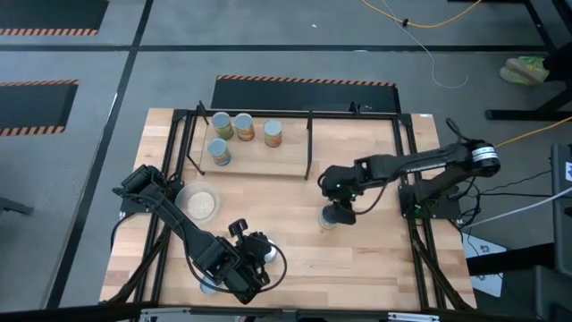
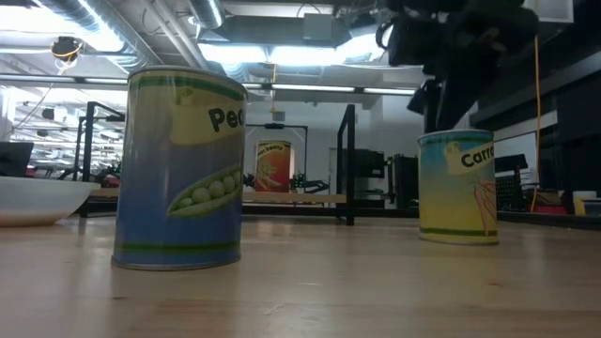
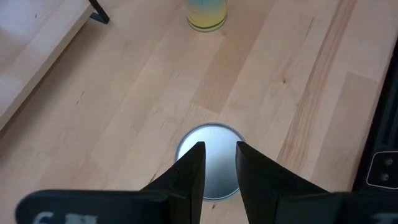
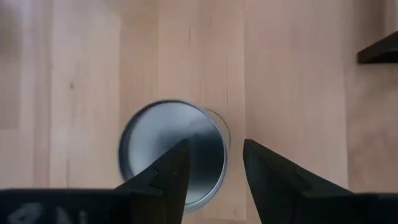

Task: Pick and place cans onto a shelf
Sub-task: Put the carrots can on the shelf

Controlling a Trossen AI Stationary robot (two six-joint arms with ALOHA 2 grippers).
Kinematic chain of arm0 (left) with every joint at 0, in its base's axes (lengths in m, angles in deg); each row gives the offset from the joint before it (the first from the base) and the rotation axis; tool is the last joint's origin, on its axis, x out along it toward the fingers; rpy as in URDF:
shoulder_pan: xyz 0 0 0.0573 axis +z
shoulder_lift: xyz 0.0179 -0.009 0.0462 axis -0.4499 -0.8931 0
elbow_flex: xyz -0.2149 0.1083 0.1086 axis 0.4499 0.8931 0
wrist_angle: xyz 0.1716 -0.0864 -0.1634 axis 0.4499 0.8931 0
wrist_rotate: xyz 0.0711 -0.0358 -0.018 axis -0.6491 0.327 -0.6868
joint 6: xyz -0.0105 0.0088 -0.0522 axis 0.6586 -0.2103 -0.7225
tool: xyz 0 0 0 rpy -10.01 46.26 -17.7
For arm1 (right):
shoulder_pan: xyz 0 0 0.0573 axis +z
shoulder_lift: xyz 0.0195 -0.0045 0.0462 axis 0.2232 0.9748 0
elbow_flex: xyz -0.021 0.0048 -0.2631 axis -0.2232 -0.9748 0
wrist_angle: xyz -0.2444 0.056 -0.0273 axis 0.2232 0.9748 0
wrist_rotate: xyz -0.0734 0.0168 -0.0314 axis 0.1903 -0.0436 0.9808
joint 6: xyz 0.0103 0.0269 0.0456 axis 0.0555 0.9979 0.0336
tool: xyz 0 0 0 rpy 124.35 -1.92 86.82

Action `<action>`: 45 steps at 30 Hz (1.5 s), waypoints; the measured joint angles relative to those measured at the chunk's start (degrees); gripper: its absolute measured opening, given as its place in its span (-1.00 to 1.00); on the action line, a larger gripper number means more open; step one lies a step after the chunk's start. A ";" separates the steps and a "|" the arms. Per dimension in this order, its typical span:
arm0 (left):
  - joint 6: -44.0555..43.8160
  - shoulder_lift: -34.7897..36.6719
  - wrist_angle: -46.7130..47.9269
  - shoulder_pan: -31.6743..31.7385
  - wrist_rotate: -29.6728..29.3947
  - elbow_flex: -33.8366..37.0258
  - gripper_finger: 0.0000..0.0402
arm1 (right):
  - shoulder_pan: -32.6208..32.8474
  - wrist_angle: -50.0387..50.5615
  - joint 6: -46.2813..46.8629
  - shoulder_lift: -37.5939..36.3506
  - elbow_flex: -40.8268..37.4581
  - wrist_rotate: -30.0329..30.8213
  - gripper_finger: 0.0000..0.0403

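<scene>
The carrot can needs to be gripped by its silver top rim (image 1: 327, 217) (image 4: 221, 144) with my right gripper next, to stock the wooden shelf.
A can with a green pea label (image 2: 178, 169) stands upright on the tabletop near the front, its silver top (image 3: 208, 158) below my left gripper (image 3: 221, 165). That gripper (image 1: 257, 257) points down over it, open by a narrow gap. A yellow carrot-label can (image 2: 457, 188) stands at centre right. My right gripper (image 4: 214, 165) hovers open above it (image 1: 338, 211), with one finger over its top (image 4: 165, 146) and the other off to the side. Several cans (image 1: 243, 127) stand on the wooden shelf (image 1: 255, 159) at the back left.
A shallow pale dish (image 1: 198, 203) sits left of centre, beside my left arm. The shelf's black frame and posts (image 1: 309, 148) stand at the far side. A small pale round thing (image 1: 207, 287) shows half hidden under my left arm near the front edge.
</scene>
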 joint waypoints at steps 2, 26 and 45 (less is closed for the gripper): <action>-0.01 0.00 0.02 0.00 0.01 0.00 -0.59 | 0.00 0.03 -0.20 1.37 0.00 0.00 -0.24; -0.02 0.00 0.04 0.00 -0.01 0.00 -0.59 | 0.07 1.18 -1.31 3.50 1.54 -3.09 -0.98; -0.02 0.00 0.04 0.02 -0.01 0.00 -0.59 | -2.84 8.40 -11.85 3.37 34.03 -4.47 -0.99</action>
